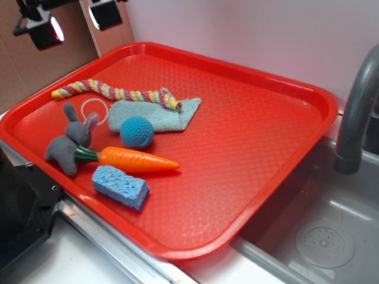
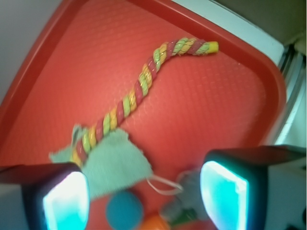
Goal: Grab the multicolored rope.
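The rope stretches long across the tray (image 1: 254, 142) and has one end on the cloth, so the robot's gripper will grip the rope near its middle (image 1: 109, 92) next.
The multicolored rope (image 1: 115, 92), twisted in yellow, pink and green, lies along the far left of the red tray (image 1: 254, 142). One frayed end rests on a light blue cloth (image 1: 151, 115). In the wrist view the rope (image 2: 136, 93) runs diagonally from the cloth (image 2: 112, 163) up toward the tray rim. My gripper (image 1: 74, 21) hangs high above the tray's back left corner, well clear of the rope. It is open (image 2: 144, 199), with nothing between its fingers (image 2: 64, 201).
On the tray are also a blue knitted ball (image 1: 137, 131), an orange carrot (image 1: 136, 160), a grey bunny (image 1: 71, 142), a blue sponge (image 1: 120, 186) and a white ring (image 1: 93, 109). A grey faucet (image 1: 355, 112) and sink (image 1: 320, 236) stand to the right.
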`<action>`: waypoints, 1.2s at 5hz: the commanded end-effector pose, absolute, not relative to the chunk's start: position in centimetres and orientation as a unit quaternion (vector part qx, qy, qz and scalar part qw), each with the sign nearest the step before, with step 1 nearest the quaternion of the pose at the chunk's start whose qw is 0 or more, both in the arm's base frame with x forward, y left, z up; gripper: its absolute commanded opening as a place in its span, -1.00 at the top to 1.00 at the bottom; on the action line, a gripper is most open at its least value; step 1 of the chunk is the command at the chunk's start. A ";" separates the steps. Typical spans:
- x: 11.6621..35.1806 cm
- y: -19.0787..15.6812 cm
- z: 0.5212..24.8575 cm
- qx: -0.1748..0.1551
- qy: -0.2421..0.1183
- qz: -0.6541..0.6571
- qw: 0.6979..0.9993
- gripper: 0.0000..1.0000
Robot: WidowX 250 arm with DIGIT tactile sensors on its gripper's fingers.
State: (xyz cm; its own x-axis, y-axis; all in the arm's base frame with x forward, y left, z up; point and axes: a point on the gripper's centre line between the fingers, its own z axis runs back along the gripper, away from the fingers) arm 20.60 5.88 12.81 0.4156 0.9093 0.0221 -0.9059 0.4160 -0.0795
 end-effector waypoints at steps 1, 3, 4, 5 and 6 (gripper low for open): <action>21.8 9.6 9.3 0.024 -0.071 0.639 0.765 -1.00; 22.6 11.1 4.5 0.070 -0.075 0.670 0.735 -1.00; 22.3 11.2 2.9 0.089 -0.075 0.680 0.724 -1.00; 22.5 11.3 1.8 0.098 -0.082 0.681 0.721 -1.00; 22.3 11.4 1.4 0.090 -0.090 0.694 0.708 1.00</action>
